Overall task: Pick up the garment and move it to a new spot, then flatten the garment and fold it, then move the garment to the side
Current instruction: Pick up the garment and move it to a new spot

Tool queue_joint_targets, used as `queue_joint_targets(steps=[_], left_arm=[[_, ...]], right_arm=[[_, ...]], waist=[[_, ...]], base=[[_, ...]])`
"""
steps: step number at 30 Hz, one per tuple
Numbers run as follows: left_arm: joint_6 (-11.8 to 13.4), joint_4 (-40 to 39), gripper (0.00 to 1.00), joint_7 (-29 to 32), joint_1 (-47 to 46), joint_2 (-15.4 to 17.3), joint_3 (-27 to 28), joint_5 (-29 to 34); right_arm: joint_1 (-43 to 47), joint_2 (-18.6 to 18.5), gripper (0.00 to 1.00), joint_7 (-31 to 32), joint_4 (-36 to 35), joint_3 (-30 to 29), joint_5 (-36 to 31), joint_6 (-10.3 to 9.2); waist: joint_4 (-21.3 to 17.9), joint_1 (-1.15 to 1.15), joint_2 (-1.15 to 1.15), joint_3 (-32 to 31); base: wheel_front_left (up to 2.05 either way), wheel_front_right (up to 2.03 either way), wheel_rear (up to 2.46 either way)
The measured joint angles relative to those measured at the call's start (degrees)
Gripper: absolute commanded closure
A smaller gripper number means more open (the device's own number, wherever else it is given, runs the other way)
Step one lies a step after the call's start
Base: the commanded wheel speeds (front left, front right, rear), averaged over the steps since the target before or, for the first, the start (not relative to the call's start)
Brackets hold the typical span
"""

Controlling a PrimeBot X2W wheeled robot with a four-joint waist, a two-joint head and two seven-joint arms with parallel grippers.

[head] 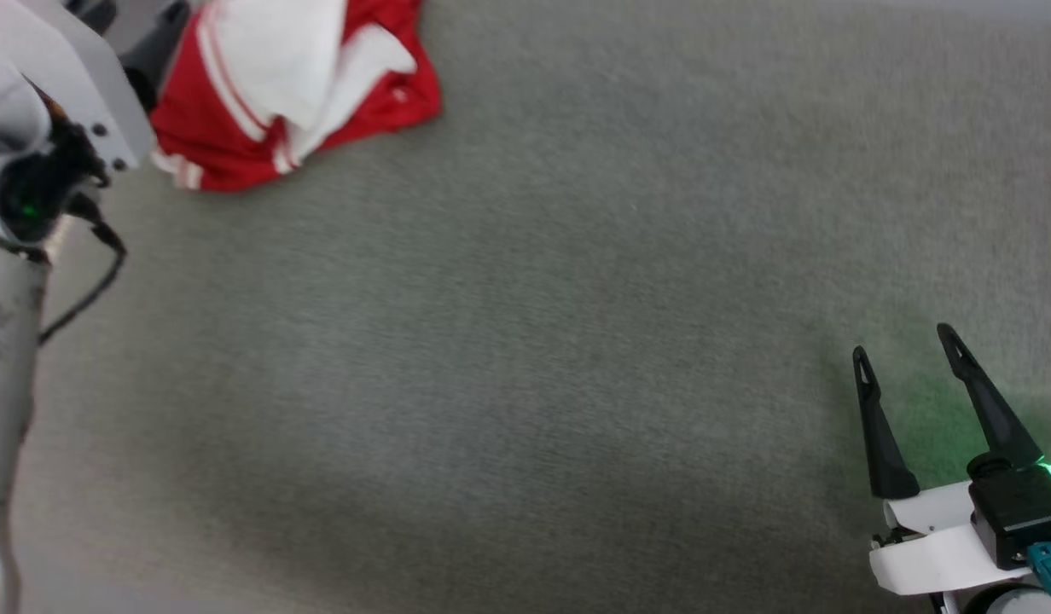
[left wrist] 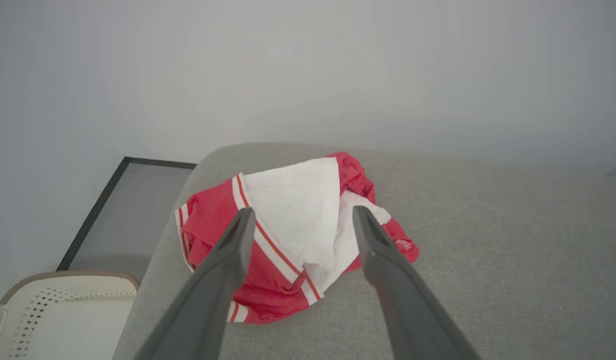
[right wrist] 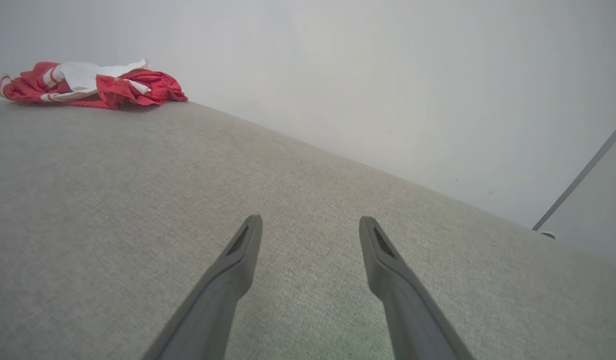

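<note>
My left gripper grabs the garment by the end of its striped trim (head: pixel 258 129) next, where a fold stands up above the slack red cloth (head: pixel 220 153).
The garment (head: pixel 287 94) lies crumpled on the grey fabric surface (head: pixel 534 341) at the far left corner, red with a white sleeve folded on top and striped trim along its edges. My left arm reaches toward it from the left. In the left wrist view my left gripper (left wrist: pixel 303 212) is open, its fingers framing the garment (left wrist: pixel 288 235) from just short of it, nothing between them. My right gripper (head: pixel 905 343) stands open at the near right, low over bare fabric. From the right wrist view the right gripper (right wrist: pixel 310 220) is empty and the garment (right wrist: pixel 93 82) is far off at the upper left.
The surface ends in a rounded corner just behind the garment, against a pale wall (left wrist: pixel 308 70). Past its left edge are grey floor with a dark skirting strip along the wall and a white perforated object (left wrist: pixel 58 310). Wide bare fabric lies between the two grippers.
</note>
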Motion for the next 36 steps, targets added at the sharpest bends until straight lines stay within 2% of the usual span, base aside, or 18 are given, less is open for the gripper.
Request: queue_joint_targets(steps=[6,18,25,30,31,33,36], left_arm=[[0.0,8.2,0.00,6.7,-5.1,3.0,-4.4,-0.6],[-0.1,20.3,0.00,15.1,-12.9,5.7,-9.0,-2.2],[-0.1,25.8,0.00,22.8,-15.7,5.3,-10.6,-3.3],[2.5,28.0,0.00,24.9,-17.3,3.8,-10.8,-3.6],[2.9,28.4,0.05,24.6,-17.3,3.6,-10.5,-3.8],[3.6,29.0,1.00,23.7,-17.5,3.3,-10.2,-4.3],[3.8,29.2,1.00,20.5,-17.5,2.7,-9.7,-4.3]], right_arm=[[0.2,0.0,0.00,0.1,-3.4,-0.5,0.3,0.00],[1.4,-0.1,0.00,0.0,-9.7,-0.6,0.5,0.00],[2.1,-0.2,0.00,1.7,-13.8,-0.6,0.5,0.00],[2.1,0.1,0.00,2.9,-15.7,-0.5,0.5,0.00],[2.1,0.1,0.00,3.0,-15.8,-0.4,0.5,0.00],[2.1,0.3,0.00,3.1,-16.0,-0.4,0.5,0.00],[1.8,0.4,0.00,3.1,-16.0,-0.5,0.5,0.00]], waist=[[-3.5,0.00,0.00,4.7],[-8.3,0.00,0.00,10.7],[-9.7,0.00,0.00,13.0],[-10.3,0.00,0.00,14.3],[-10.3,0.00,0.00,14.4],[-10.4,0.00,0.00,14.6],[-10.4,0.00,0.00,14.4]], base=[[0.00,0.00,0.00],[0.00,0.00,0.00],[0.00,0.00,0.00],[0.00,0.00,0.00],[0.00,0.00,0.00],[0.00,0.00,0.00],[0.00,0.00,0.00]])
